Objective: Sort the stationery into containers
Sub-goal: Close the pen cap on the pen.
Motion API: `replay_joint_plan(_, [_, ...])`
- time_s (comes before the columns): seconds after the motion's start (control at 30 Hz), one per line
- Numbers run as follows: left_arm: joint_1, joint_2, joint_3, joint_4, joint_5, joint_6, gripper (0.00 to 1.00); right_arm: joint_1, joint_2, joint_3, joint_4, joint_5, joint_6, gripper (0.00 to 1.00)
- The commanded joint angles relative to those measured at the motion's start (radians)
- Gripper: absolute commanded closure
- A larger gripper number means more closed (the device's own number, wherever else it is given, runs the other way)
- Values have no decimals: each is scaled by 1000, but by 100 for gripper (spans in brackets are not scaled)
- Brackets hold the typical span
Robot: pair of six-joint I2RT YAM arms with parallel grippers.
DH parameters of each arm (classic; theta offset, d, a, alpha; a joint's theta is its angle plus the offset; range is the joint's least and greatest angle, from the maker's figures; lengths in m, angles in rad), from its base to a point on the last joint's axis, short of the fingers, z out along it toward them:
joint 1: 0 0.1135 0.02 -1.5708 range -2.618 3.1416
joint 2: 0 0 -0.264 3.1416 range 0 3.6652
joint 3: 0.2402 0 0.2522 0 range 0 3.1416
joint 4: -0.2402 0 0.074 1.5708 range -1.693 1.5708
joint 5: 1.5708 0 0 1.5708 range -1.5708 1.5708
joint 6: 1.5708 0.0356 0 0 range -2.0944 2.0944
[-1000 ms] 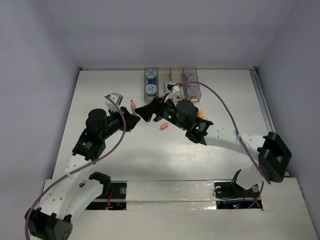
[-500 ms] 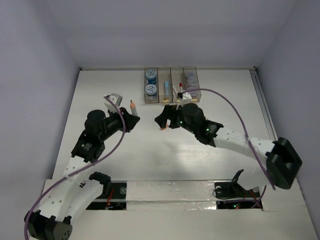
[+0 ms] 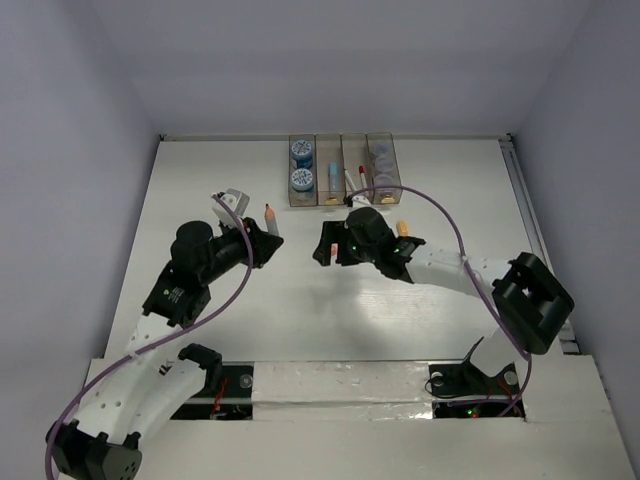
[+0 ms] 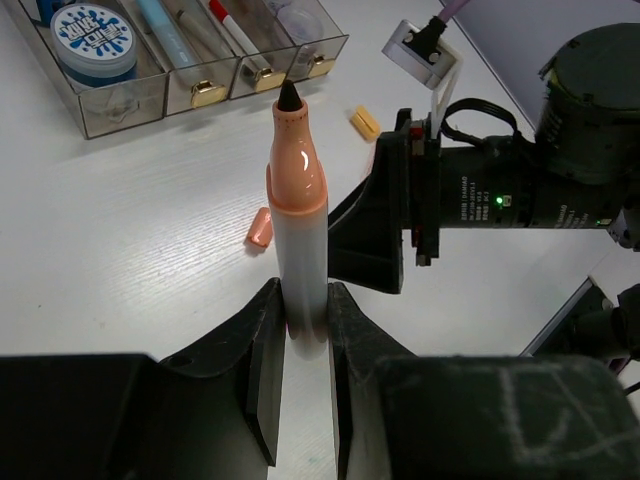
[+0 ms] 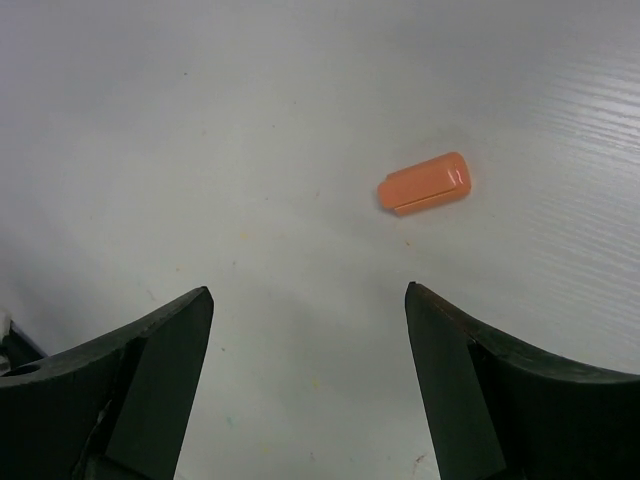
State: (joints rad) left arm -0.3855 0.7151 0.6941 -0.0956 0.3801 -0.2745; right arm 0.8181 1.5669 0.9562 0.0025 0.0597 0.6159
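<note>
The small orange cap should next be gripped across its sides by the robot's right gripper, so its open end stays free to cap the marker's tip.
My left gripper (image 3: 260, 242) (image 4: 300, 300) is shut on a white marker (image 3: 269, 220) (image 4: 298, 200) with an orange collar and a bare black tip, held upright. My right gripper (image 3: 322, 246) (image 5: 308, 295) is open and empty, low over the table. A small orange cap (image 5: 425, 184) (image 4: 260, 227) lies just ahead of its jaws, off to the right. The four joined containers (image 3: 342, 197) (image 4: 140, 105) stand at the back. They hold blue-topped tubs (image 3: 301, 180) (image 4: 92, 35), a light-blue stick (image 3: 333, 176), a red-capped marker (image 3: 357, 180) and greyish-purple pieces (image 3: 380, 163).
A short orange-yellow stick (image 3: 402, 228) (image 4: 365, 122) lies on the table right of my right gripper. The right arm's black wrist (image 4: 480, 190) is to the right of the held marker. A metal rail (image 3: 527, 215) runs along the table's right edge.
My right gripper has swung from beside the held marker to the front and to the right, toward the orange cap. My left gripper has shifted the marker slightly to the right.
</note>
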Motion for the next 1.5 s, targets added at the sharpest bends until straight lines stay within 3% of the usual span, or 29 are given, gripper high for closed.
replay_joint_plan(0.0, [-13,-11,15,30,20,12,100,-14,56,30,-30,-40,27,16])
replay_joint_plan(0.2, [-23,-8,15,30,19,14,100,-57,169,70,22,-52,27,16])
replay_joint_plan(0.47, [-32,1,18,28,6,17,100,-68,309,170,1,-93,-5,23])
replay_joint_plan(0.7, [-41,12,22,30,2,20,100,-68,380,256,-124,-66,-54,25])
replay_joint_plan(0.93, [-41,9,24,27,-6,20,100,-68,413,322,-231,-6,-122,37])
replay_joint_plan(1.23, [-41,1,24,23,-9,21,100,-50,496,438,-435,120,-194,40])
replay_joint_plan(1.47, [-41,-3,25,20,-21,23,100,-19,545,513,-527,152,-216,51])
